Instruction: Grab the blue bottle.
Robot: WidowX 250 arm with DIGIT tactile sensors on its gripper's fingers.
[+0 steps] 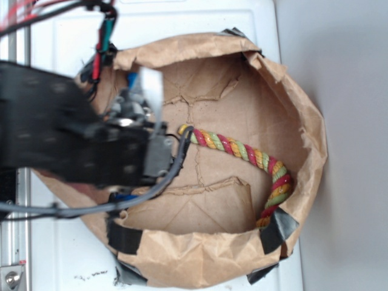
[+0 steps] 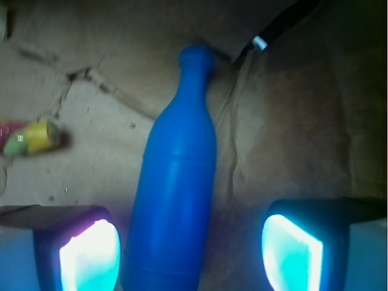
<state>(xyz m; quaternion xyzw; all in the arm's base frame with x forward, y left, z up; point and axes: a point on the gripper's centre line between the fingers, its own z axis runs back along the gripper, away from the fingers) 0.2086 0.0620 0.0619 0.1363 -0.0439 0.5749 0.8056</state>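
Observation:
My gripper lowers next, before it closes on the blue bottle's body [image 2: 170, 212], since its fingers hover above the bottle's body in the wrist view.
The blue bottle [image 2: 179, 182] lies on the brown paper floor of the bag, its narrow neck pointing away from me in the wrist view. My gripper [image 2: 191, 253] is open and straddles the bottle's lower body. The left pad [image 2: 91, 254] is almost against the bottle, while the right pad [image 2: 291, 251] stands well apart from it. In the exterior view the black arm [image 1: 66, 133] reaches into the left side of the bag and hides the fingers. Only a small blue patch [image 1: 123, 197] shows under the arm.
A brown paper bag [image 1: 200, 254] with rolled-down walls and black tape [image 1: 276, 233] at its corners encloses the area. A multicoloured rope [image 1: 242, 151] curves across the bag's right half, and the rope's end [image 2: 33, 138] lies right of the bottle. The bag sits on a white surface [image 1: 182, 18].

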